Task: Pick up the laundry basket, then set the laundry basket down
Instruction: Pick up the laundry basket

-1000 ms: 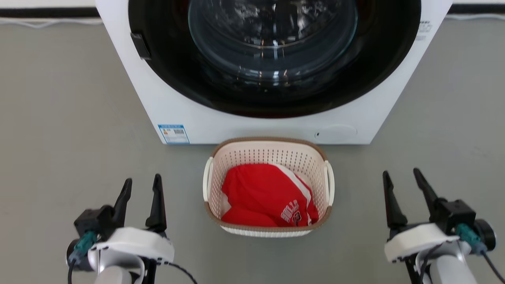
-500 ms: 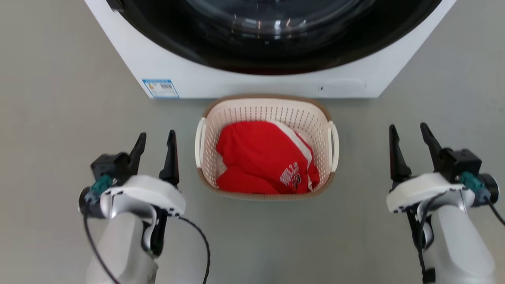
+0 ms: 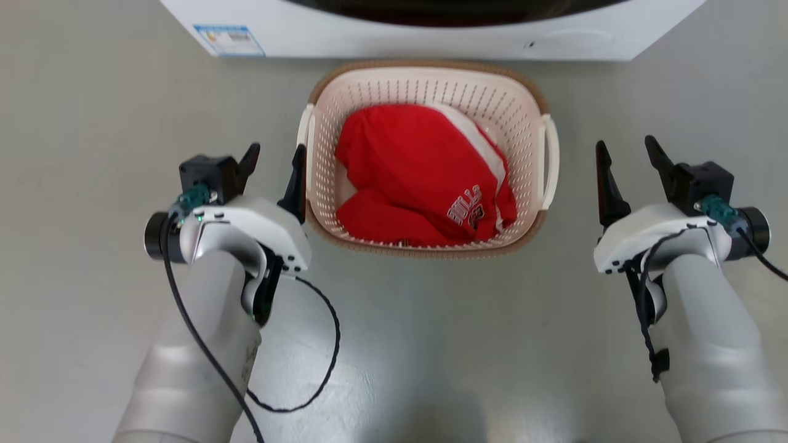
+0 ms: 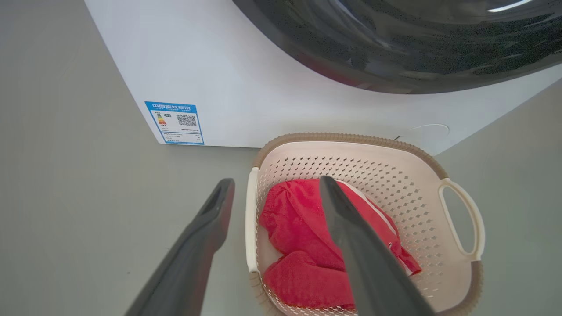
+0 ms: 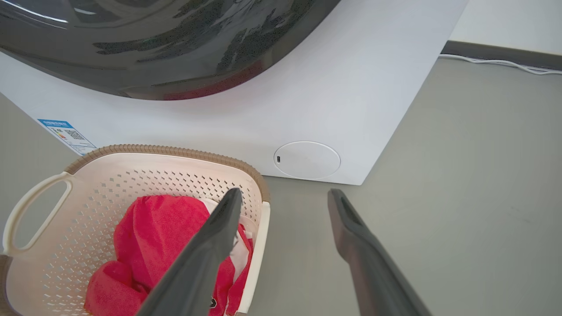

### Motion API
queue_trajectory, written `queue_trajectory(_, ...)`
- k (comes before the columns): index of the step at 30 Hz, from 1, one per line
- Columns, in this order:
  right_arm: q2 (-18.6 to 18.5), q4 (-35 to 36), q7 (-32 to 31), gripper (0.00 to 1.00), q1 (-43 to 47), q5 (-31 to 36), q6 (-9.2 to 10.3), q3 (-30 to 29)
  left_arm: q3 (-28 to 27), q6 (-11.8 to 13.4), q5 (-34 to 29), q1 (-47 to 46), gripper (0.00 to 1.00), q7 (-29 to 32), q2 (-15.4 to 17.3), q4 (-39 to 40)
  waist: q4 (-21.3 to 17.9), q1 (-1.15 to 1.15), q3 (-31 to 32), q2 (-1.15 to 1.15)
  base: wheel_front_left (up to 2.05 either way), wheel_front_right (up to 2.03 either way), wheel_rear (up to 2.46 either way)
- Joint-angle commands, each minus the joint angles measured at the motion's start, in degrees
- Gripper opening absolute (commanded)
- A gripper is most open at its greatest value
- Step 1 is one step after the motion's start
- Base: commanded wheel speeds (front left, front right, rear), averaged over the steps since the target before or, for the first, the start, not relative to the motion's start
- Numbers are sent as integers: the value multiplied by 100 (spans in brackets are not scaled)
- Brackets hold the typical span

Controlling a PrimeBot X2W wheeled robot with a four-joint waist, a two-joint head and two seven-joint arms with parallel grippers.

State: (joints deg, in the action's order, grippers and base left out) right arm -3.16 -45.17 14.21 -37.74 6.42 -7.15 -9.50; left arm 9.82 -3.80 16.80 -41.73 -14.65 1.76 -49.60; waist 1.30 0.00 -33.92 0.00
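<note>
The laundry basket is far wider than my open fingers, so my left gripper next needs to grab its slim white loop handle (image 3: pixel 306 135) to pick it up.
The laundry basket (image 3: pixel 431 64), cream-white and perforated with a brown rim, stands on the grey floor against the washing machine's front, a red garment (image 3: pixel 418 166) lying inside. My left gripper (image 3: pixel 276 154) is open beside the basket's left side, its inner finger close to the white left handle (image 3: pixel 305 138). In the left wrist view that handle (image 4: pixel 251 228) shows between the fingers of the left gripper (image 4: pixel 276 182). My right gripper (image 3: pixel 625 147) is open a short way off the right handle (image 3: pixel 550 160). In the right wrist view the right gripper (image 5: pixel 285 193) points past the basket (image 5: pixel 153 184).
The white washing machine (image 3: pixel 431 34) with its dark round door (image 4: pixel 417 48) stands right behind the basket. A black cable (image 3: pixel 320 344) loops from my left forearm. A white cord (image 5: pixel 500 62) lies along the wall base at the far right. Grey floor spreads on both sides.
The head view has tilted down, so the washer has slid up partly out of the picture. Both arms have reached forward alongside the basket, the left one closing in on its left handle. Both grippers stay open.
</note>
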Motion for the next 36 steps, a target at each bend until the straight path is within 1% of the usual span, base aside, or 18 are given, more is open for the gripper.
queue_trajectory(1,28,-34,79,100,-108,38,-34,94,-60,2,53,-163,100,-35,111,-1,57,0,-252,0,0,0,0)
queue_trajectory(5,28,-281,79,100,-399,139,-34,52,116,55,62,-513,100,-35,111,-237,83,0,-496,0,0,0,0)
queue_trajectory(12,28,-470,79,100,-740,136,-34,78,297,113,55,-1001,100,-35,111,-511,37,0,-905,0,0,0,0)
queue_trajectory(24,28,-557,79,100,-1120,-176,-34,319,257,144,-216,-1515,100,-35,179,-808,-14,0,-1584,0,0,0,0)
queue_trajectory(36,28,-636,79,100,-1196,-230,-34,398,254,191,-371,-1706,100,-35,159,-992,72,0,-1842,0,0,0,0)
